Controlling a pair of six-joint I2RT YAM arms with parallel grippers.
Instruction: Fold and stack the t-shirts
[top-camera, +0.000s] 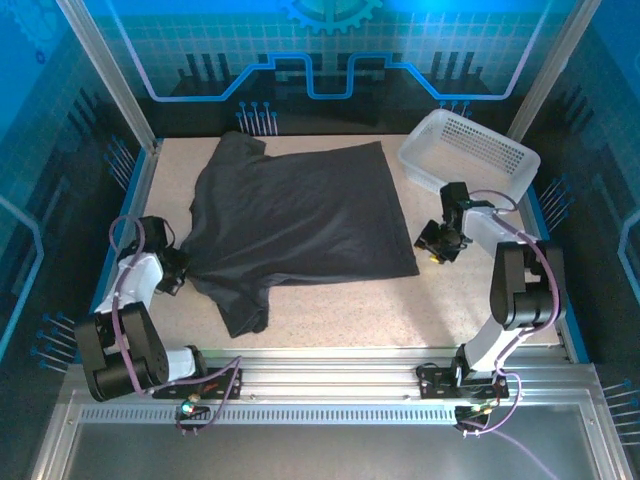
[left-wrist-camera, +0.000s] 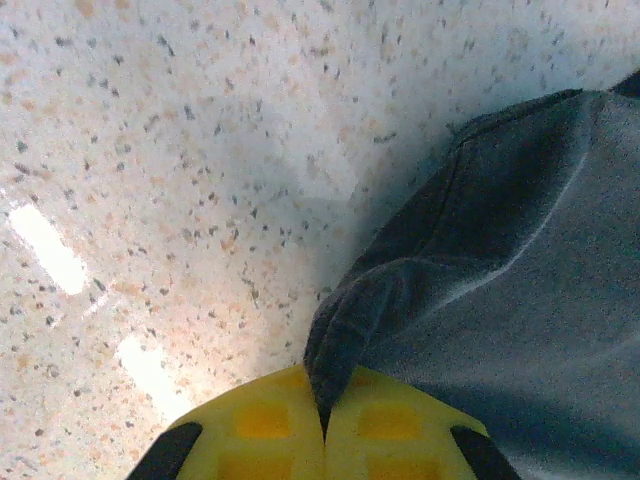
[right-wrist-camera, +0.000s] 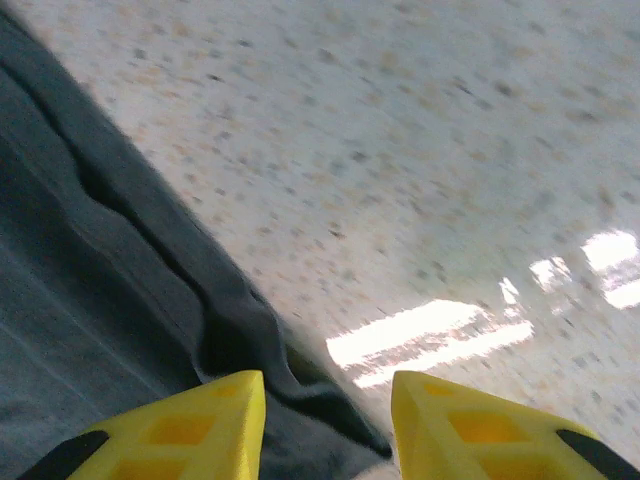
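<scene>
My left gripper holds the t-shirt (top-camera: 295, 215). My right gripper should next grab its front hem corner (top-camera: 414, 272), opposite my left gripper's hold, to lift and spread the t-shirt for folding.
A dark charcoal t-shirt (top-camera: 295, 215) lies spread on the speckled table, one sleeve hanging toward the front edge. At its left side my left gripper (top-camera: 178, 268) is shut on a pinch of the cloth; the left wrist view shows the t-shirt (left-wrist-camera: 500, 260) edge clamped between the yellow fingers (left-wrist-camera: 265, 425). My right gripper (top-camera: 433, 250) stands open just off the shirt's right front corner. In the right wrist view the t-shirt (right-wrist-camera: 100, 300) hem runs between the spread yellow fingers (right-wrist-camera: 200, 425) of the right gripper (right-wrist-camera: 328, 405).
A white perforated basket (top-camera: 468, 152) stands at the back right of the table (top-camera: 340, 310). Blue enclosure walls and metal posts (top-camera: 110, 75) ring the table. Bare tabletop lies in front of the shirt.
</scene>
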